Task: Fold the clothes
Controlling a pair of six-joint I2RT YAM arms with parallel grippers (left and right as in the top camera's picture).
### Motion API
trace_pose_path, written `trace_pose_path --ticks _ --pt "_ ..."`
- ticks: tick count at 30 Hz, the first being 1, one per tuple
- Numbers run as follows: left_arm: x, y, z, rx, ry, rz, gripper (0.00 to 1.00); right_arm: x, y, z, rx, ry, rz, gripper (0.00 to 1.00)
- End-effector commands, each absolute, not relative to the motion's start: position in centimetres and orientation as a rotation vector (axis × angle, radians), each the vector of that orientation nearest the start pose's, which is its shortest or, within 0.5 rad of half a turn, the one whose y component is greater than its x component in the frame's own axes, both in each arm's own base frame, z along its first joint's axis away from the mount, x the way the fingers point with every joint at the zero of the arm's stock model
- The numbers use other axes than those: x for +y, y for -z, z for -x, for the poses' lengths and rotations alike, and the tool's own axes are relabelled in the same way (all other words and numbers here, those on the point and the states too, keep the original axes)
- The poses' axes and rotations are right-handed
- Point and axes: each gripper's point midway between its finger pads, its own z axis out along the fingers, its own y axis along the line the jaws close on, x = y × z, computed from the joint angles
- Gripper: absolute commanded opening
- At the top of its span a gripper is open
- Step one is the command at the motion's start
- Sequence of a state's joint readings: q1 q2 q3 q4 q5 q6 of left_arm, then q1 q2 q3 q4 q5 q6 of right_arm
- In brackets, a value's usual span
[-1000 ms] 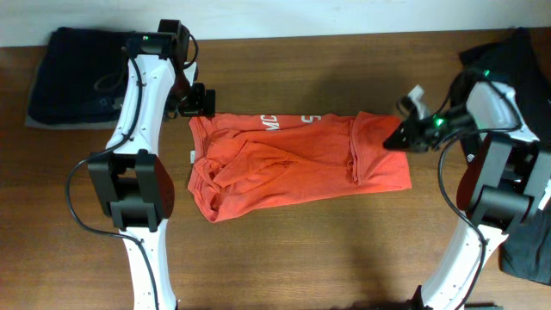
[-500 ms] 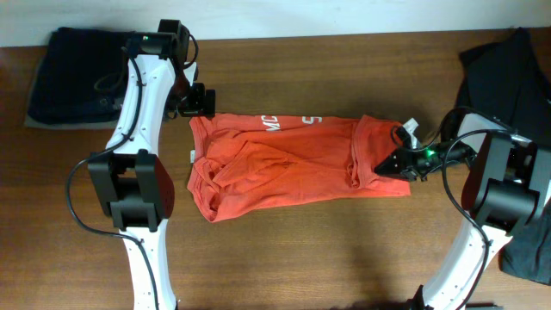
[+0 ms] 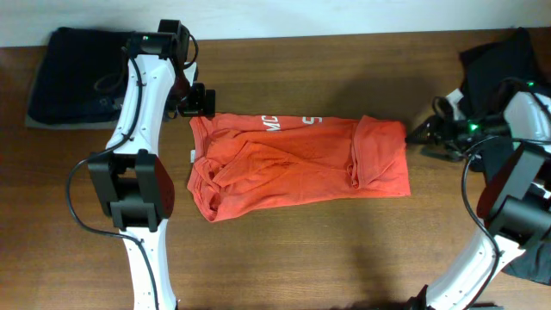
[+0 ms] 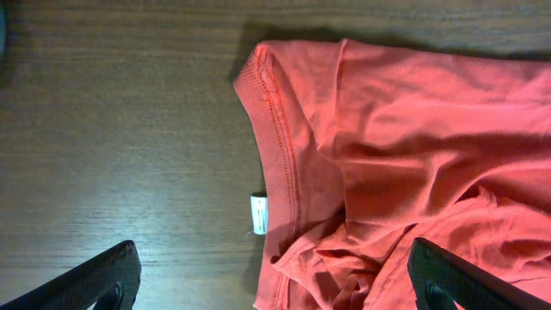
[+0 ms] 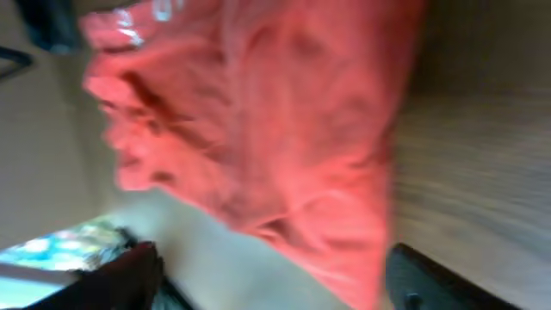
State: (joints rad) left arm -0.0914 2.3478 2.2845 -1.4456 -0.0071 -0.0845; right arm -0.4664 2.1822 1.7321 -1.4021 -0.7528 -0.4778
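The robot's right gripper needs to grip the red-orange T-shirt (image 3: 293, 168) next by the middle of the edge of its doubled-over end. Then the robot folds the T-shirt toward the collar.
The clothes, a red-orange T-shirt (image 3: 293, 168), lie partly folded at the table's middle, with white lettering (image 3: 274, 123) along the far edge and the right end doubled over. My left gripper (image 3: 198, 101) hovers at the shirt's far left corner. In the left wrist view it (image 4: 275, 293) is open wide above the collar (image 4: 275, 129) and a white label (image 4: 259, 213), gripping nothing. My right gripper (image 3: 426, 135) sits just off the shirt's right edge. The blurred right wrist view shows it (image 5: 280, 288) open, with the shirt (image 5: 258, 112) ahead of it.
A dark navy folded pile (image 3: 73, 73) lies at the far left corner. A black shirt (image 3: 495, 56) is heaped at the far right, behind my right arm, with more dark cloth (image 3: 527, 250) at the near right. Bare wooden table (image 3: 327, 250) lies in front of the T-shirt.
My right gripper carried the shirt's right end down, let go of it, opened and drew back to the right. The flap now lies flat. The left arm has not moved.
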Motion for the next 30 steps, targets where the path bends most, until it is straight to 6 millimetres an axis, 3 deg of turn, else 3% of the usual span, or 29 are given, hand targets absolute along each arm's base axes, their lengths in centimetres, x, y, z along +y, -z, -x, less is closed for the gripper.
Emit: trace_pose_path --ticks 1,11,18,30 --pt "-4.5 -10.2 -47.0 3.066 0.029 -0.003 0.99 -6.9 -7.0 -37.0 2.906 -1.004 -0.102 0.89" --pt "-4.8 -10.2 -47.0 3.067 0.057 -0.004 0.99 -7.0 -2.6 -38.0 2.835 -0.932 -0.056 0.89" --pt "-4.8 -10.2 -47.0 3.067 0.056 -0.004 0.99 -5.8 -1.9 -38.2 2.776 -0.993 -0.041 0.89" --pt "-4.8 -10.2 -47.0 3.068 0.056 -0.004 0.99 -1.1 0.9 -36.2 2.861 -1.056 0.072 0.88"
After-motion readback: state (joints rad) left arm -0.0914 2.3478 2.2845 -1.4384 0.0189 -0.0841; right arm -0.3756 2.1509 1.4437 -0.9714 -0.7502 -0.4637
